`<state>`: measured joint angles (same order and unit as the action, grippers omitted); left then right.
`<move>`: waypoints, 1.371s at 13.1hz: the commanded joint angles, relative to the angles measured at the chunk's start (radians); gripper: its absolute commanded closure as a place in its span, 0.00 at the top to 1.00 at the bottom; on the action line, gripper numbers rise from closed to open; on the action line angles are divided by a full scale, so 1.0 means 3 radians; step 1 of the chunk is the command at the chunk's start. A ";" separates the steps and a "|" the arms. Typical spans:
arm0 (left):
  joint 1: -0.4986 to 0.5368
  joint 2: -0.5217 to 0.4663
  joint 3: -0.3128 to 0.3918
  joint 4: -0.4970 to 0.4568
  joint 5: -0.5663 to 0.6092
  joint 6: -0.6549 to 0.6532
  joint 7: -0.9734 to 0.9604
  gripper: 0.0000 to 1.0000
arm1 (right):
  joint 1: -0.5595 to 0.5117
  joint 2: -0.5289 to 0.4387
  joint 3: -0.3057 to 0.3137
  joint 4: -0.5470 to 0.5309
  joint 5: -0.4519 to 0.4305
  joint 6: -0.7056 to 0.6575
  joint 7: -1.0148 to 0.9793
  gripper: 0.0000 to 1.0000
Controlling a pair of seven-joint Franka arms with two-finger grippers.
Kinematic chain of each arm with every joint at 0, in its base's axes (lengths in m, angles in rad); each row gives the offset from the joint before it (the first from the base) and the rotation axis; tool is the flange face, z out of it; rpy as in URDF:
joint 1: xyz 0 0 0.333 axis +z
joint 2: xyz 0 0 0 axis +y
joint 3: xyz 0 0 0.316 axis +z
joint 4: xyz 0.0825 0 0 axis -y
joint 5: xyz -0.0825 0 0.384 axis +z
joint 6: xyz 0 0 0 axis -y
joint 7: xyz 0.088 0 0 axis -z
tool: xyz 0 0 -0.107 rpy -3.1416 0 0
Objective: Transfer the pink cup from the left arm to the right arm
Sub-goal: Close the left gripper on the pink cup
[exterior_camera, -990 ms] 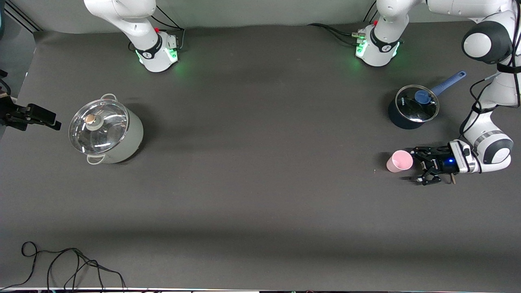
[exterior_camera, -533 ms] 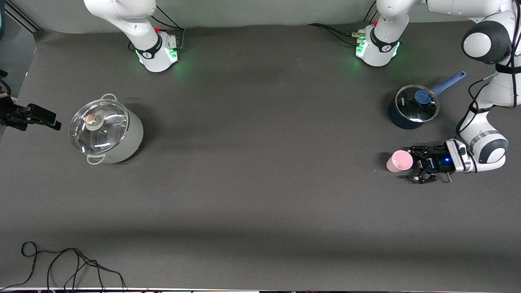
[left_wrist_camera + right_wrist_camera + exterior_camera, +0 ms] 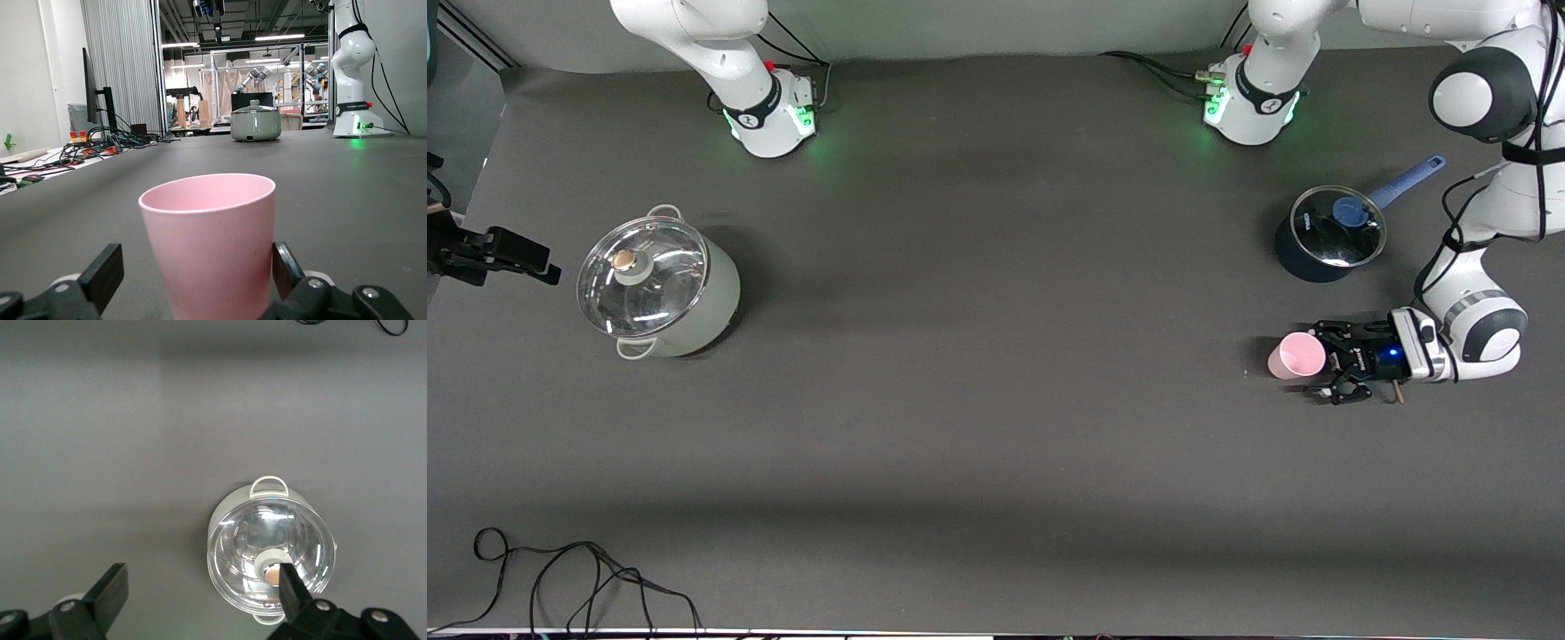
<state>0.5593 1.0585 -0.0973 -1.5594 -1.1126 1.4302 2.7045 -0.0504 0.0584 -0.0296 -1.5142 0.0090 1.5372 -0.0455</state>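
I should grab the pink cup by its side (image 3: 1276, 362) (image 3: 215, 270) with my left gripper next. The cup's rim then stays free for my right gripper.
The pink cup (image 3: 1296, 356) stands upright on the grey table at the left arm's end, nearer the front camera than the blue saucepan. My left gripper (image 3: 1325, 363) is low at table height, open, with one finger on each side of the cup. In the left wrist view the cup (image 3: 208, 247) fills the gap of the left gripper (image 3: 195, 267); one finger (image 3: 285, 263) is close against its wall and the other (image 3: 103, 273) stands apart from it. My right gripper (image 3: 201, 583) is open and empty, high over the table beside the grey-green pot (image 3: 270, 553), and waits.
A grey-green pot with a glass lid (image 3: 656, 286) stands at the right arm's end. A dark blue saucepan with a lid and a blue handle (image 3: 1329, 233) stands near the left arm. A black cable (image 3: 578, 578) lies at the table's front edge. A black device (image 3: 494, 253) juts in at the table's edge.
My left gripper has slid along the table toward the cup, so its fingers now stand on both sides of it. The right arm has not moved.
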 commanded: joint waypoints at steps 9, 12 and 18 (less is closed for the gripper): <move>-0.0197 -0.0046 0.0017 -0.0013 -0.0116 0.0055 0.0061 0.11 | 0.0020 0.0025 -0.0004 0.0031 0.0062 0.0035 -0.0032 1.00; -0.0192 -0.0051 0.0017 0.0008 -0.0111 0.0060 0.0046 0.00 | 0.0020 0.0030 -0.0004 0.0031 0.0062 0.0035 -0.0032 1.00; -0.0243 -0.0204 0.0012 0.0555 0.0099 -0.0093 -0.0458 0.00 | 0.0020 0.0036 -0.0004 0.0031 0.0062 0.0040 -0.0032 1.00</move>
<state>0.5086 1.0302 -0.1008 -1.4290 -1.1083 1.4314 2.6601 -0.0481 0.0632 -0.0273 -1.5142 0.0090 1.5431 -0.0455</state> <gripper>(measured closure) 0.282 0.000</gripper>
